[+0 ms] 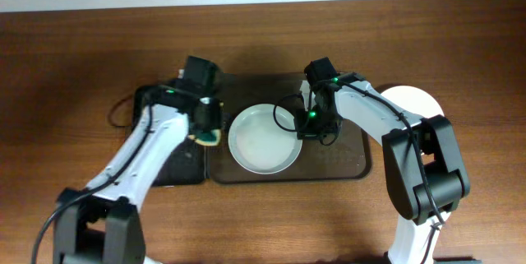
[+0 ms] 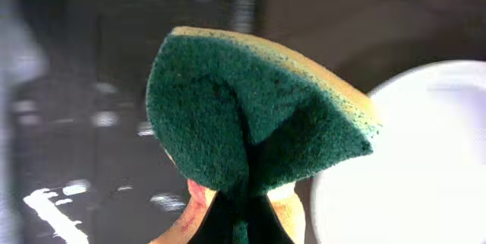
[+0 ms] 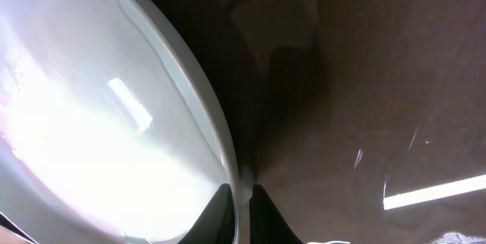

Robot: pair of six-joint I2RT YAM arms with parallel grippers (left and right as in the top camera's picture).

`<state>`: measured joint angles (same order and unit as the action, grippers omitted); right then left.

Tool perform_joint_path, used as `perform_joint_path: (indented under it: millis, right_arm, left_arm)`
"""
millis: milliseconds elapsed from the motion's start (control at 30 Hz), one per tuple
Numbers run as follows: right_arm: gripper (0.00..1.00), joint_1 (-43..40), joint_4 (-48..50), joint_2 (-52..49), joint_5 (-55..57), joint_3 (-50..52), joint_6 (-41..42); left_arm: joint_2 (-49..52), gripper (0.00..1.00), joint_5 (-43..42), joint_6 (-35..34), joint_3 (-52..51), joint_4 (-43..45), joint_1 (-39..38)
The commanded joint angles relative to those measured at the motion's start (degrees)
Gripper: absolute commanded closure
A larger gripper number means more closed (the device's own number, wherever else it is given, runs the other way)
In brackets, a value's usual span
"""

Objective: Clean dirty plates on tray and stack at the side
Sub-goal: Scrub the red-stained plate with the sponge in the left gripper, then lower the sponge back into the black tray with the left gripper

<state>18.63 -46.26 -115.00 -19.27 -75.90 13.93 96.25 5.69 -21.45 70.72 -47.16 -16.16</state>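
The sponge is held with its yellow edge (image 1: 210, 140) overhanging the brown tray beside the plate. My left gripper keeps hold of the sponge until it sits inside the black tray (image 1: 182, 164).
One white plate (image 1: 263, 139) lies on the dark brown tray (image 1: 345, 161), left of its middle. My right gripper (image 1: 309, 122) is shut on the plate's right rim; the right wrist view shows the rim (image 3: 228, 153) pinched between the two dark fingers (image 3: 241, 213). My left gripper (image 1: 207, 132) is shut on a green and yellow sponge (image 2: 250, 115) and holds it just left of the plate, whose edge shows in the left wrist view (image 2: 410, 160). A white plate (image 1: 411, 99) lies on the table to the right of the tray, partly hidden by the right arm.
A narrow glossy black tray (image 1: 177, 165) lies left of the brown tray, under the left arm. A black cable (image 1: 123, 109) loops at its far left. The wooden table (image 1: 74, 67) extends around both trays.
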Motion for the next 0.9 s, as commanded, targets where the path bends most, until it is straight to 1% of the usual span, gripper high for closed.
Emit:
perform_joint_path:
  millis: [0,67,133,167,233,267,367,400,467,500,633,667,700,733,767,800,867]
  right_arm:
    - [0.9,-0.2,0.0,1.1,1.6,0.6,0.3]
    - [0.9,-0.2,0.0,1.1,1.6,0.6,0.3]
    - [0.9,-0.2,-0.1,1.1,1.6,0.6,0.3]
    - [0.9,-0.2,-0.2,1.1,1.6,0.6,0.3]
    - [0.9,-0.2,-0.3,1.1,1.6,0.6,0.3]
    - [0.9,-0.2,-0.3,1.1,1.6,0.6,0.3]
    - [0.9,-0.2,-0.3,1.1,1.6,0.6,0.3]
    - [0.9,-0.2,-0.3,1.1,1.6,0.6,0.3]
    - [0.9,-0.2,-0.3,1.1,1.6,0.6,0.3]
    - [0.9,-0.2,-0.3,1.1,1.6,0.6,0.3]
    - [0.9,-0.2,-0.3,1.1,1.6,0.6,0.3]
    - [0.9,-0.2,-0.3,1.1,1.6,0.6,0.3]
    - [0.9,-0.2,-0.3,1.1,1.6,0.6,0.3]
    - [0.9,-0.2,-0.3,1.1,1.6,0.6,0.3]
    - [0.9,-0.2,-0.3,1.1,1.6,0.6,0.3]
    - [0.9,-0.2,-0.5,1.1,1.6,0.6,0.3]
    - [0.9,-0.2,-0.8,1.1,1.6,0.6,0.3]
  left_arm:
    - [-0.3,1.0,3.1,5.8,-0.3,-0.9,4.3]
    - [1.4,1.0,2.9,6.4,-1.6,-0.4,6.5]
    - [3.6,1.0,3.0,6.4,-2.9,0.7,6.9]
    - [5.3,0.97,3.0,6.4,-3.6,1.1,7.2]
    - [7.3,0.87,3.0,6.4,-3.7,1.2,7.9]
    - [8.5,0.66,3.0,6.4,-3.7,1.2,8.0]
    - [8.9,0.52,3.4,6.4,-3.7,1.4,8.3]
    - [8.9,0.5,3.4,6.4,-3.7,1.5,8.8]
    - [8.9,0.48,3.5,6.4,-4.1,1.9,9.2]
    - [8.9,0.45,3.8,6.3,-4.5,2.6,9.3]
    - [8.9,0.4,3.5,6.3,-9.0,7.8,9.3]
    - [8.9,0.41,2.9,6.3,-9.9,8.6,9.3]
    - [8.9,0.44,2.7,6.3,-10.6,9.3,9.3]
    - [8.9,0.6,2.7,6.3,-10.7,9.7,9.3]
    - [8.9,0.87,2.7,6.3,-10.7,10.6,9.3]
    - [8.9,1.0,2.7,6.3,-10.6,12.2,9.3]
    - [8.9,1.0,3.4,6.4,-8.8,13.7,9.3]
